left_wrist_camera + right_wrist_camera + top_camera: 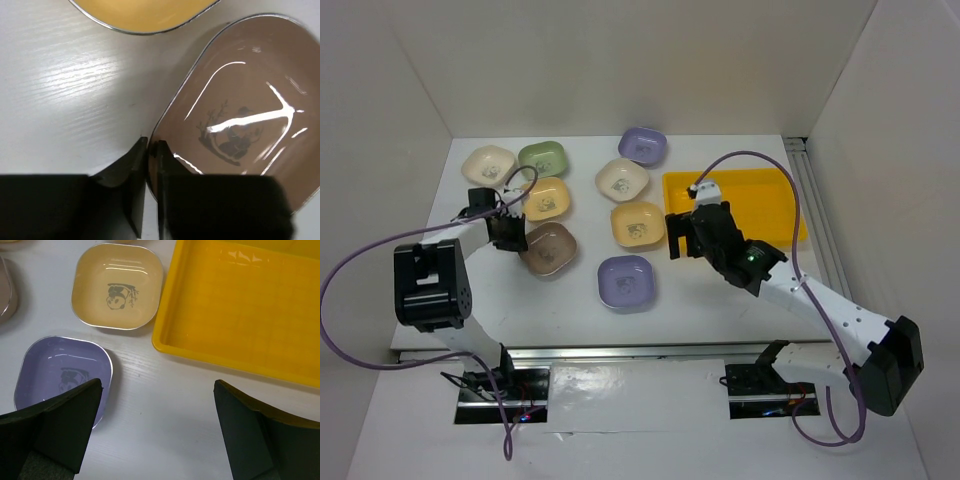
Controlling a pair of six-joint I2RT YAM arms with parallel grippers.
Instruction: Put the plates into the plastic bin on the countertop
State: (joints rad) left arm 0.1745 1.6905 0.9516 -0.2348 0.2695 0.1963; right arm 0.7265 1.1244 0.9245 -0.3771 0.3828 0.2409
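The right gripper grabs the brown plate by its free rim (576, 245) next, to carry the plate into the yellow bin (760, 190).
Eight plates lie on the white countertop (700, 290): cream (487, 163), green (542, 158), yellow (545, 198), brown (550, 250), lavender (642, 146), cream (621, 179), yellow (637, 223) and lavender (625, 283). The yellow plastic bin (760, 190) holds nothing. My left gripper (512, 236) is shut on the left rim of the brown plate (240, 100), one finger inside and one outside (152, 150). My right gripper (676, 234) is open and empty (157, 387) over bare table between the near lavender plate (55, 375), the yellow plate (117, 287) and the bin (240, 305).
White walls enclose the table on the left, back and right. An aluminium rail (815, 200) runs along the right side behind the bin. Another yellow plate's edge (145, 12) lies close above the brown one in the left wrist view.
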